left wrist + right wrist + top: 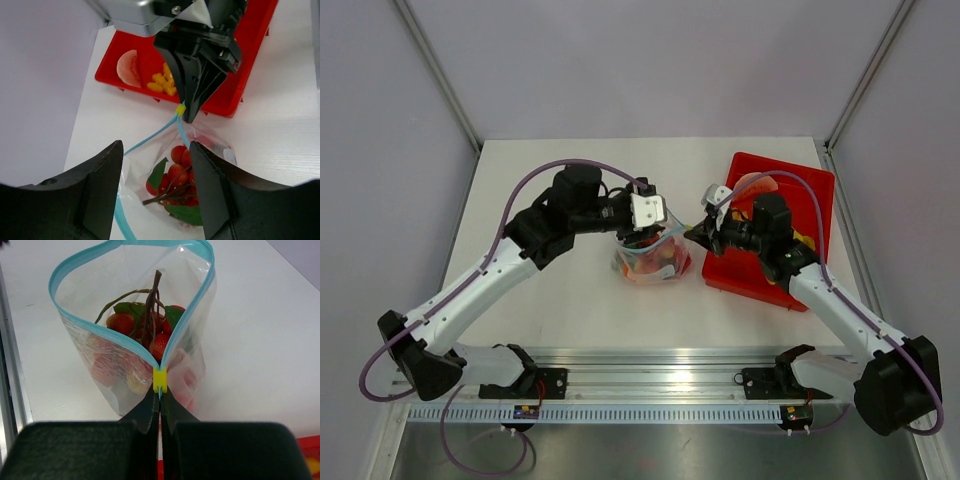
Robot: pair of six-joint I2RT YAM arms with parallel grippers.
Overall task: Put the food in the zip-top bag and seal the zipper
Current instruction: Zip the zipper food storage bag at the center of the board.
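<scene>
I will next pinch the yellow slider (688, 228) (180, 110) with my left gripper to seal the zipper, and I will leave the zipper's end to my right gripper.
The zip-top bag (653, 255) stands upright mid-table with its mouth spread open. Its light blue zipper (90, 325) curves round the mouth and ends at a yellow slider (159, 380). Inside lies the food (150, 335): a cluster of red berries with green leaves and brown stems, with paler pieces beneath. My right gripper (160, 392) is shut on the zipper's end right at the slider, on the bag's tray side. My left gripper (156, 150) hangs open just above the bag's mouth with nothing between its fingers, the berries (177, 172) visible below it.
A red tray (815, 190) sits right of the bag, behind my right arm. It holds a watermelon slice (129, 67) and several yellow pieces (162, 82). Frame posts stand at the back corners, a metal rail along the near edge.
</scene>
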